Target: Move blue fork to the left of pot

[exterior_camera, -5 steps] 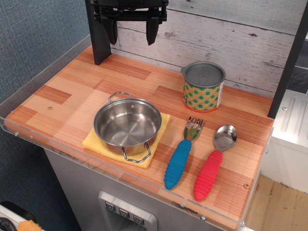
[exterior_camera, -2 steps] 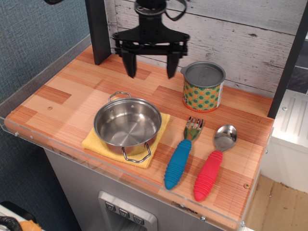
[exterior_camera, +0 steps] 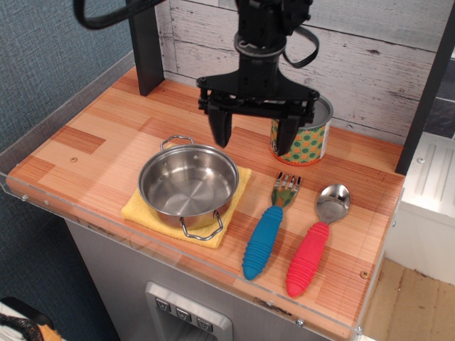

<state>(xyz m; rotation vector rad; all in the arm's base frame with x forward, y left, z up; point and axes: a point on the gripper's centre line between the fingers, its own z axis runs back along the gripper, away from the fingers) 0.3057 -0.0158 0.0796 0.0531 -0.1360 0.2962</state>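
The blue fork will be held next by its ribbed handle (exterior_camera: 265,231) in my gripper, so that I can set it in its new spot beside the pot (exterior_camera: 188,185).
The blue fork (exterior_camera: 267,230) lies flat on the wooden counter, to the right of the pot, blue ribbed handle toward the front edge and metal tines pointing back. The pot (exterior_camera: 188,185) is a shiny steel pot with two wire loop handles, standing on a yellow cloth (exterior_camera: 237,193). My gripper (exterior_camera: 253,141) hangs open above the counter, between the pot and the can, fingers pointing down and wide apart. It is empty and sits behind and above the fork's tines, apart from them.
A green-and-orange patterned tin can (exterior_camera: 307,141) stands behind the fork, partly hidden by my right finger. A red-handled spoon (exterior_camera: 314,246) lies right of the fork. A dark post (exterior_camera: 146,50) stands at the back left. Bare wood (exterior_camera: 78,149) lies left of the pot.
My gripper has moved right and down toward the front, from the back left corner to above the space between pot and can. It stays open. Nothing on the counter moved.
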